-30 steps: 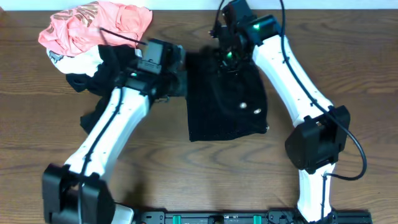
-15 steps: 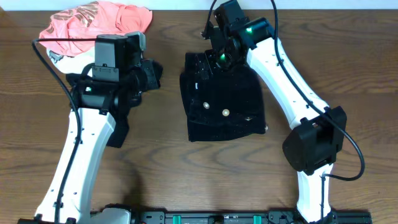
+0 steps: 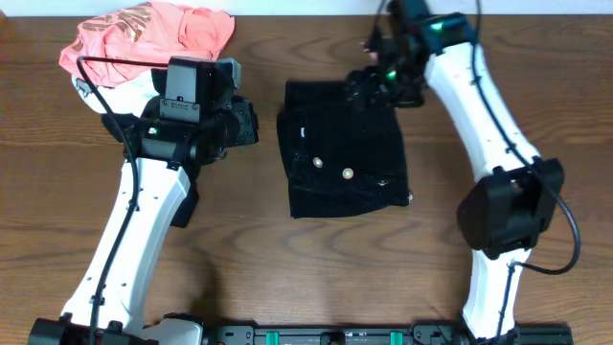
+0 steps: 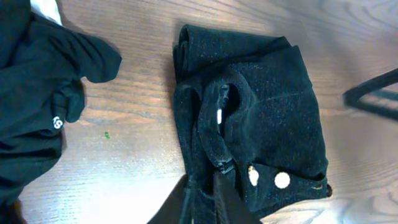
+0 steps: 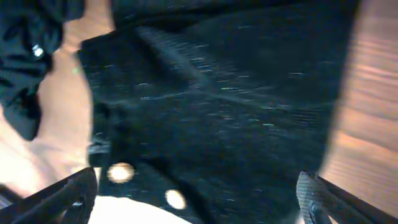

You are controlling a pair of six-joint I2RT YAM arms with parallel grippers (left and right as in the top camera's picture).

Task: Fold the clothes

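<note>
Next, my right gripper grabs the folded garment (image 3: 340, 158) by its right edge, away from the pile, to draw it aside still folded.
A folded black garment (image 3: 340, 158) with two white buttons lies flat at the table's middle. It also shows in the left wrist view (image 4: 267, 118) and fills the right wrist view (image 5: 217, 106). My left gripper (image 3: 242, 123) hovers left of the garment, apart from it; its fingers (image 4: 205, 199) are shut and empty. My right gripper (image 3: 375, 84) is above the garment's far right corner; its fingers (image 5: 196, 199) are spread wide open with nothing between them.
A pile of unfolded clothes sits at the far left: a pink piece (image 3: 144, 34), a white piece (image 3: 115, 96) and black pieces (image 3: 129, 129), partly under my left arm. The black pile shows in the left wrist view (image 4: 31, 93). Bare wood surrounds the folded garment.
My left arm has drawn back to the left, off the garment. My right gripper has moved right, from over the garment's far edge to its far right corner. The garment lies folded, its buttons now further left.
</note>
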